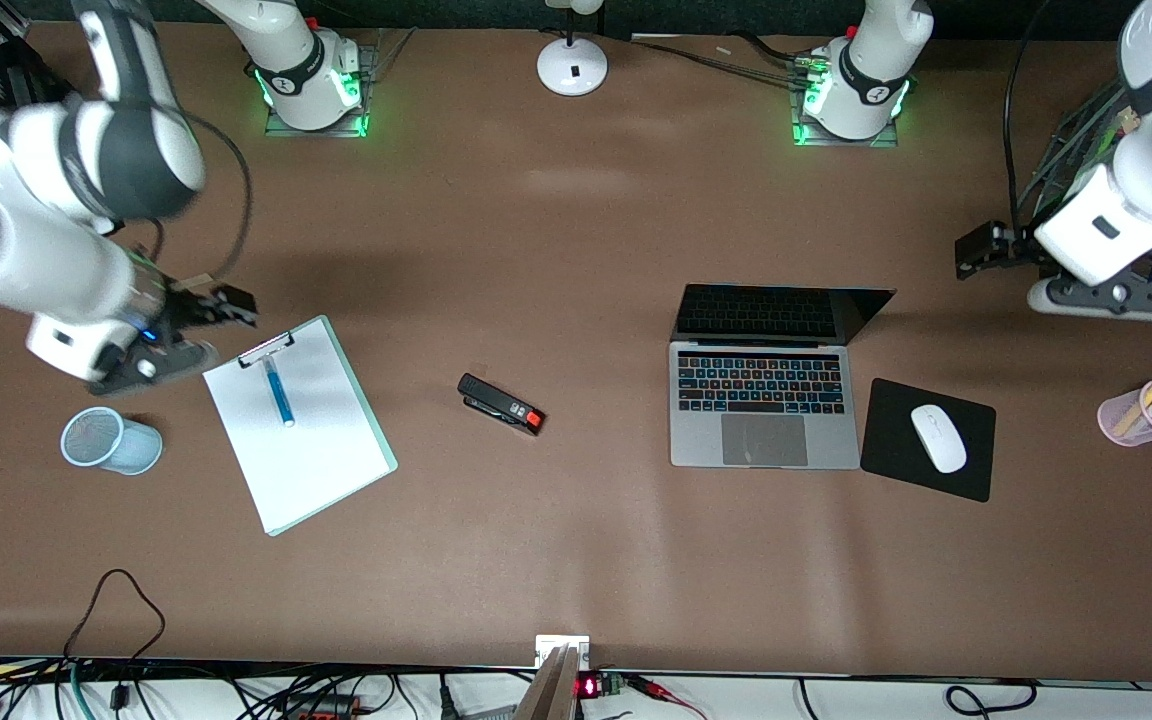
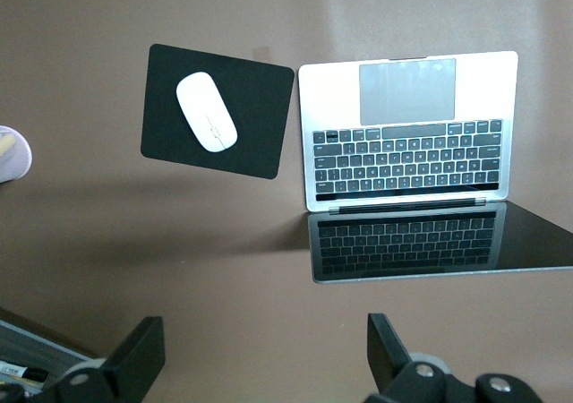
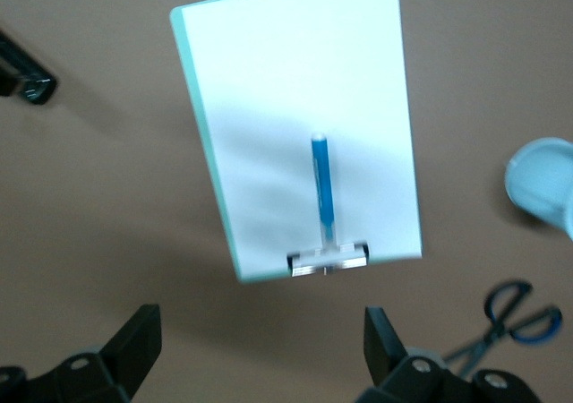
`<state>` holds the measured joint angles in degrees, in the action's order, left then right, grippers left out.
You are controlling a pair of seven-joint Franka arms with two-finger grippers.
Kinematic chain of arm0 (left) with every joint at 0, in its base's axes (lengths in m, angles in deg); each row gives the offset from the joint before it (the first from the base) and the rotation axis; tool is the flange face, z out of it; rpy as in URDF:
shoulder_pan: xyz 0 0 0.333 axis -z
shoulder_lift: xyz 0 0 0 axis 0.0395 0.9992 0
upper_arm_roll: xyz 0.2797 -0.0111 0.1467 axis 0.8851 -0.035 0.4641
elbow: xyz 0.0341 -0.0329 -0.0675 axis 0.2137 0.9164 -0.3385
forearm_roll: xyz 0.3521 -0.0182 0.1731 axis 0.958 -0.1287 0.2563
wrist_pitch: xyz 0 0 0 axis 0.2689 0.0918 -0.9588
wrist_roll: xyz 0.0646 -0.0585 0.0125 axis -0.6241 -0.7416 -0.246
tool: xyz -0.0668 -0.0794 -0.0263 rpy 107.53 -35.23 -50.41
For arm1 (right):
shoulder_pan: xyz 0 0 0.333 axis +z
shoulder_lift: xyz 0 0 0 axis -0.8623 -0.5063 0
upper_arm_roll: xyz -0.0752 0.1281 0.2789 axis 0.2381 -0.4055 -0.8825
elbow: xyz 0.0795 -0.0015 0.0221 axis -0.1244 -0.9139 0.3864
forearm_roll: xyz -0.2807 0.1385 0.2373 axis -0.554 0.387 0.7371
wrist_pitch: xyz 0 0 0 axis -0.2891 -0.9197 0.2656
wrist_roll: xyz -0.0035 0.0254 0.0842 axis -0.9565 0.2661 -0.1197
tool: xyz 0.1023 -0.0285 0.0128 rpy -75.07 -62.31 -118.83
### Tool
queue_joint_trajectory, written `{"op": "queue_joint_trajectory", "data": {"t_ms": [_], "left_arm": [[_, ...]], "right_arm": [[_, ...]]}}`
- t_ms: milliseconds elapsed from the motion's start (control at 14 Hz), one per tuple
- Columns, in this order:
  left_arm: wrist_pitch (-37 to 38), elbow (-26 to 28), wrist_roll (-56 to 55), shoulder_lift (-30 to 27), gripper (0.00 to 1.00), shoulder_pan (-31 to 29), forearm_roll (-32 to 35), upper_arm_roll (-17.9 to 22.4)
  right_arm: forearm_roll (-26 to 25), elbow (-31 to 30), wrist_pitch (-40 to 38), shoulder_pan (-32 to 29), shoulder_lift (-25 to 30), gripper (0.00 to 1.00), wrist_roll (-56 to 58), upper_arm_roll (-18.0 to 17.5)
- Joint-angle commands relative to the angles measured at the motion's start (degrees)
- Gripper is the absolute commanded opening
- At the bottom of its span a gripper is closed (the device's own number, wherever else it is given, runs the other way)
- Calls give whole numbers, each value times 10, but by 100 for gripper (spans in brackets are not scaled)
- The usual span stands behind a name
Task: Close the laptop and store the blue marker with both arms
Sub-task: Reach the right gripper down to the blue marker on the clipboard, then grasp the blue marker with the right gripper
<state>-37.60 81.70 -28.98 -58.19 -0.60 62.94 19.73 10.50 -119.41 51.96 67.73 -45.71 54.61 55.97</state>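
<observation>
The right gripper grabs the blue marker by its body (image 1: 279, 394) next. The marker then goes into the pale blue mesh cup (image 1: 111, 440) for storage.
The laptop (image 1: 764, 415) stands open on the table, its keys lit and its dark screen (image 1: 776, 312) tilted back. It also shows in the left wrist view (image 2: 407, 125). The blue marker (image 1: 278, 390) lies on the white paper of a clipboard (image 1: 301, 440), near the clip, and shows in the right wrist view (image 3: 322, 188). My right gripper (image 1: 234, 305) is open and empty, over the table beside the clipboard's clip end (image 3: 260, 349). My left gripper (image 1: 971, 255) is open and empty, over bare table beside the laptop's screen, toward the left arm's end (image 2: 264, 354).
A pale blue mesh cup (image 1: 111, 440) stands beside the clipboard. A pink cup of pens (image 1: 1148, 412) stands at the left arm's end. A white mouse (image 1: 938, 437) sits on a black pad (image 1: 886, 455). A black stapler (image 1: 501, 403) lies mid-table. Scissors (image 3: 510, 318) lie near the clip.
</observation>
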Motion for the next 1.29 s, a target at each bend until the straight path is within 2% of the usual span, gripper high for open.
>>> {"op": "queue_joint_trajectory", "data": {"t_ms": [0, 71, 214, 357, 643, 857, 1214], "left_arm": [[27, -36, 11, 23, 62, 1, 2, 0], [39, -37, 11, 23, 38, 1, 0, 0], [44, -43, 8, 26, 16, 3, 1, -2], [46, -42, 6, 26, 1, 3, -2, -3], [89, -36, 1, 23, 0, 6, -12, -5], [114, -30, -22, 21, 1, 5, -58, -4], [101, 34, -23, -6, 0, -2, -112, -4]], "right_arm": [[-31, 12, 56, 15, -68, 100, 19, 1], [-46, 12, 82, 19, -86, 92, 26, 1], [-62, 12, 113, 19, -113, 78, 34, 1], [-63, 12, 130, 16, -126, 63, 69, 1], [-62, 12, 167, -2, -156, 58, 109, 2], [-63, 12, 186, -14, -174, 54, 111, 2], [-60, 13, 209, -10, -193, 45, 121, 1]]}}
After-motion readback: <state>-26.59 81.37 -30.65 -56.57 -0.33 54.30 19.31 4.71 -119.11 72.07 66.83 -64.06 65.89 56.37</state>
